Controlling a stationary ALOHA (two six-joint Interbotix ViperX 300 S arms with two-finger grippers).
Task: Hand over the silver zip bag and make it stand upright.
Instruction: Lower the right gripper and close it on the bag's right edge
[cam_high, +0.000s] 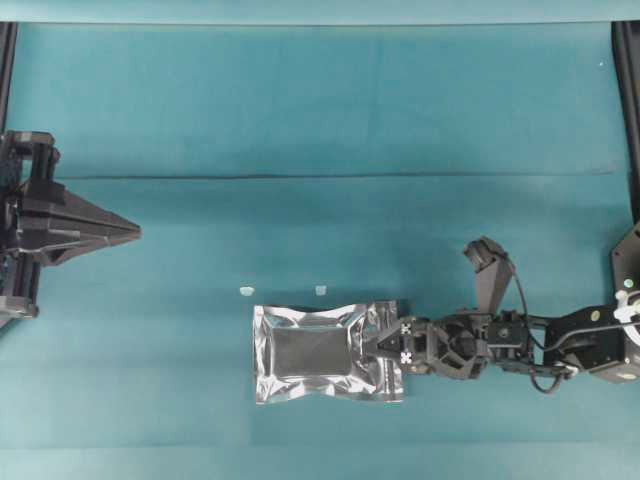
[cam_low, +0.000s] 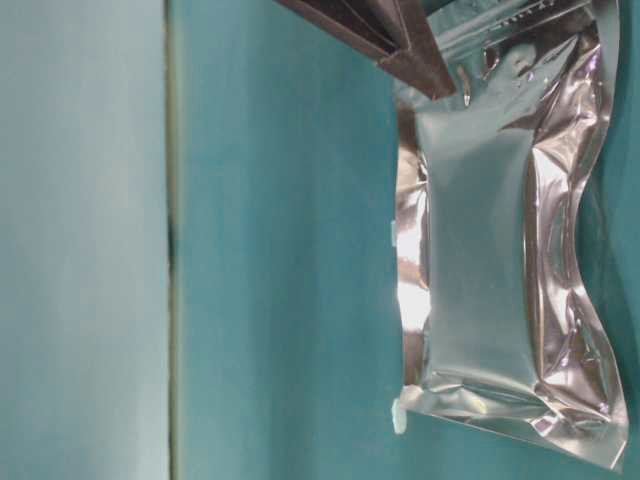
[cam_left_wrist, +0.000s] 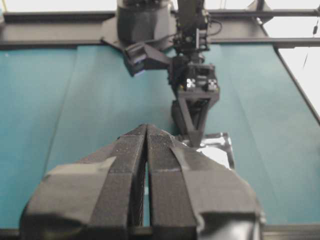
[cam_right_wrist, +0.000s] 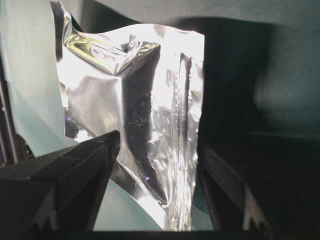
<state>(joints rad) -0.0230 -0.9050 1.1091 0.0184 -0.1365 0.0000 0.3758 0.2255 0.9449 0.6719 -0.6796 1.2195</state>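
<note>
The bag should be grabbed by its short edge along the zip strip (cam_high: 391, 380) with my right gripper, so that the silver zip bag's opposite short edge (cam_high: 261, 352) stays free for the handover.
The silver zip bag (cam_high: 315, 352) lies flat on the teal cloth, a crinkled foil pouch with a dark grey centre. My right gripper (cam_high: 378, 347) reaches in from the right over the bag's right short end. In the right wrist view the bag (cam_right_wrist: 140, 90) fills the space ahead, and its near edge sits between the two dark fingers of the right gripper (cam_right_wrist: 157, 145), which stand apart on either side of it. My left gripper (cam_high: 135, 232) waits far off at the left edge, fingers pressed together with nothing in them; its tips (cam_left_wrist: 146, 131) point toward the bag (cam_left_wrist: 220, 147).
Two tiny white scraps (cam_high: 245, 290) (cam_high: 320, 290) lie just behind the bag. A fold line crosses the cloth (cam_high: 320, 177). Black frame rails run along the right side (cam_high: 628, 100). In the table-level view one dark finger (cam_low: 410, 50) touches the bag's (cam_low: 500, 250) end.
</note>
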